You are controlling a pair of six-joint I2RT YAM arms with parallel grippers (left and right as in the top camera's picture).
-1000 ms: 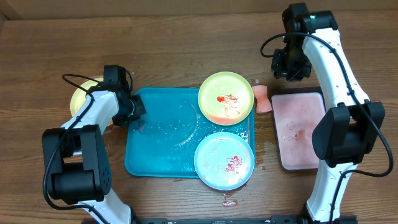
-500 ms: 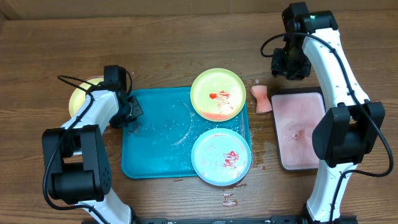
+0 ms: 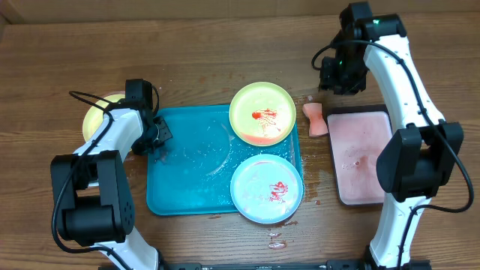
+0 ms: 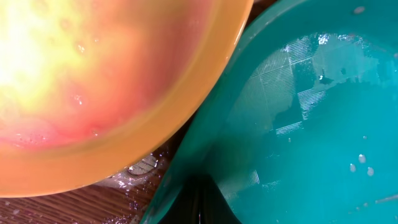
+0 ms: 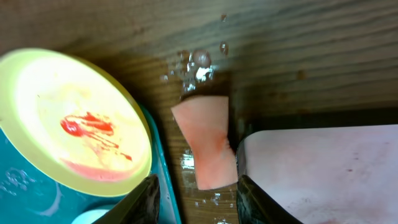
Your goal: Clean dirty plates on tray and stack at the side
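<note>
Next, my right gripper grabs the pink sponge across its narrow middle (image 3: 316, 120) (image 5: 209, 142). That leaves the sponge's end free to wipe sauce off the plate.
The teal tray (image 3: 187, 172) lies mid-table. A yellow-green plate (image 3: 262, 114) with red sauce sits on its far right corner. A pale blue plate (image 3: 267, 190) with red smears sits on its near right corner. Another yellow-green plate (image 3: 97, 116) lies on the table left of the tray, partly under my left arm. My left gripper (image 3: 157, 136) is shut on the tray's left rim (image 4: 205, 155), next to that plate (image 4: 93, 81). My right gripper (image 3: 334, 75) is open and empty, above a pink sponge (image 5: 208, 146) and beside the sauced plate (image 5: 68, 118).
The pink sponge (image 3: 316, 120) lies on wet wood between the teal tray and a black-rimmed pink tray (image 3: 364, 157) at the right, which also shows in the right wrist view (image 5: 323, 168). Water and sauce spots lie on the table near the front edge (image 3: 276, 240).
The teal tray and its two plates have slid left, held by my left gripper. My right gripper has shifted slightly left, toward the sponge.
</note>
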